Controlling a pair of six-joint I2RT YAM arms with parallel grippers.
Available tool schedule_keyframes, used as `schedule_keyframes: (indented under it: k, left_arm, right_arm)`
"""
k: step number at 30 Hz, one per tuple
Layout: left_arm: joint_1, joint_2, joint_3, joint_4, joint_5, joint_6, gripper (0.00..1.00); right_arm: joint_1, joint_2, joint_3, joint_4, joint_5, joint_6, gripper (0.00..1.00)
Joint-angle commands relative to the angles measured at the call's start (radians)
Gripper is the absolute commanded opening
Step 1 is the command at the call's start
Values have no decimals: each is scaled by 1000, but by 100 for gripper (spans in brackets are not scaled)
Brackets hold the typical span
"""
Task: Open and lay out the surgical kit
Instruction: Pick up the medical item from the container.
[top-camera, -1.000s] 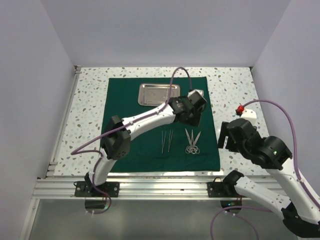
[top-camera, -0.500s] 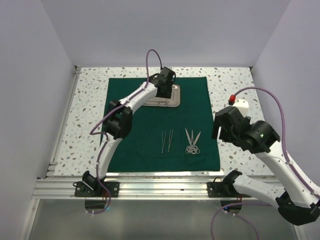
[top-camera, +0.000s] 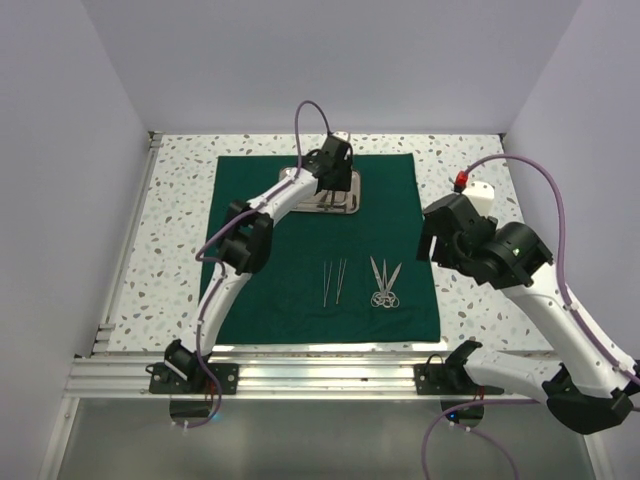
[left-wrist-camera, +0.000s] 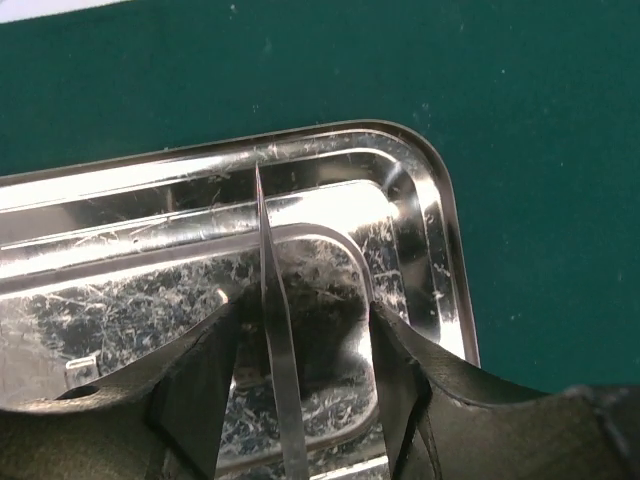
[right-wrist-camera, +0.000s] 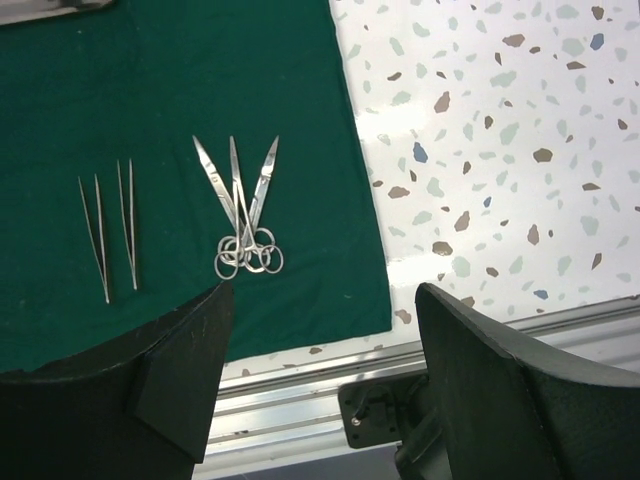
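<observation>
My fingers reach down past the slim silver instrument's upper edge, so my left gripper closes on the instrument next.
The dark green cloth lies spread flat on the table. The shiny steel tray sits at its far middle. My left gripper hangs low over the tray, jaws open, with a slim silver instrument standing on edge between the fingers, close to the left one. Two tweezers and a bunch of ring-handled scissors and forceps lie on the cloth in front. My right gripper is open and empty, raised over the cloth's right front corner.
The speckled table shows bare to the right and left of the cloth. An aluminium rail runs along the near edge, also in the right wrist view. White walls close in the sides and back.
My left gripper swung from the cloth's right middle back to the tray and sank lower over it. My right arm rose and shifted left towards the cloth's edge.
</observation>
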Motion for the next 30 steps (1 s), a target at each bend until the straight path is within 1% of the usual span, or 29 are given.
schedule_keyframes:
  k: [1, 3, 6, 7, 9, 10, 12, 16, 22, 24, 25, 26, 27, 28, 29, 30]
  left_arm:
    - [6, 64, 67, 5, -23, -1, 57]
    - [9, 82, 62, -25, -46, -10, 55]
    - [16, 86, 30, -44, -53, -19, 39]
    - [16, 86, 25, -50, -53, -18, 29]
    - [16, 89, 21, -71, -53, -9, 19]
    - [16, 89, 18, -78, -50, -4, 9]
    - [16, 80, 12, -96, -47, 4, 0]
    - [19, 17, -2, -101, -28, 10, 0]
    - [17, -184, 9, -125, -7, -15, 0]
    - [16, -265, -30, -163, -10, -36, 0]
    - [14, -296, -60, -174, -10, -47, 0]
    - [6, -362, -97, -183, -11, -62, 0]
    - [0, -397, -188, -188, -14, -67, 0]
    - [-9, -436, -241, -190, -19, -71, 0]
    - [-32, -509, -296, -191, -28, -88, 0]
    - [-47, -546, -405, -188, -43, -96, 0]
  right_arm:
    - [-1, -4, 53, -243, 47, 37, 77]
    - [-1, -4, 56, -243, 41, 38, 77]
    - [-1, -1, 51, -242, 34, 41, 77]
    - [-3, 4, 50, -242, 32, 41, 77]
    - [-1, 8, 48, -234, 27, 37, 77]
    - [-1, 12, 47, -228, 26, 35, 77]
    - [-1, 13, 41, -202, 15, 21, 77]
    - [-4, 12, 21, -153, -6, 2, 77]
    - [-3, -7, -37, -50, -43, -21, 77]
    - [-3, -10, -68, 5, -55, -29, 77]
    - [-3, -10, -77, 22, -60, -35, 77]
    - [-4, -8, -85, 37, -58, -37, 77]
    - [-3, -5, -99, 74, -57, -38, 77]
    - [-4, -2, -107, 94, -57, -49, 76]
    - [-3, -1, -114, 119, -60, -54, 77]
    - [-4, 4, -125, 164, -62, -61, 77]
